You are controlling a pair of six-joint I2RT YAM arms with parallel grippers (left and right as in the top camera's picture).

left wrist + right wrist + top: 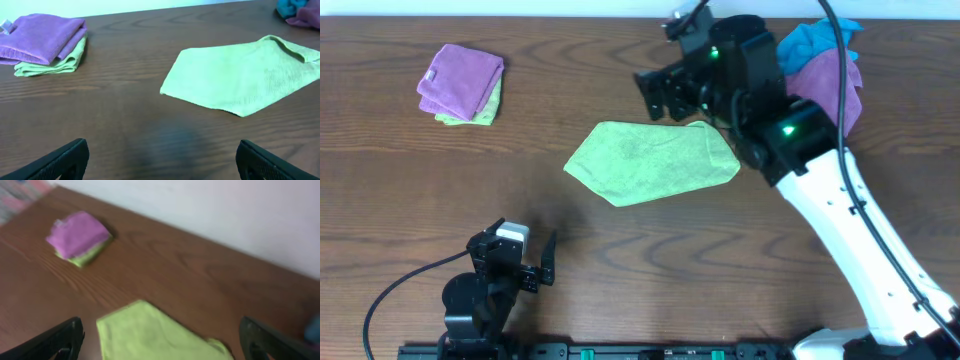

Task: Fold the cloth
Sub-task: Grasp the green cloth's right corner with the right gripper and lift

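My right gripper grabs the lime-green cloth [652, 162] at its rumpled right corner [700, 125] next, to carry that corner across and fold the cloth.
The lime-green cloth [652, 162] lies flat on the middle of the table, with its far right corner slightly rumpled. It also shows in the left wrist view [245, 80] and in the right wrist view [155, 337]. My right gripper [665, 95] is open and empty, held above the cloth's far edge. My left gripper [525, 262] is open and empty near the front edge of the table, well short of the cloth.
A folded purple cloth [462, 78] lies on a folded green one [470, 110] at the far left. A heap of a blue cloth [812, 40] and a purple cloth [830, 80] lies at the far right, behind my right arm.
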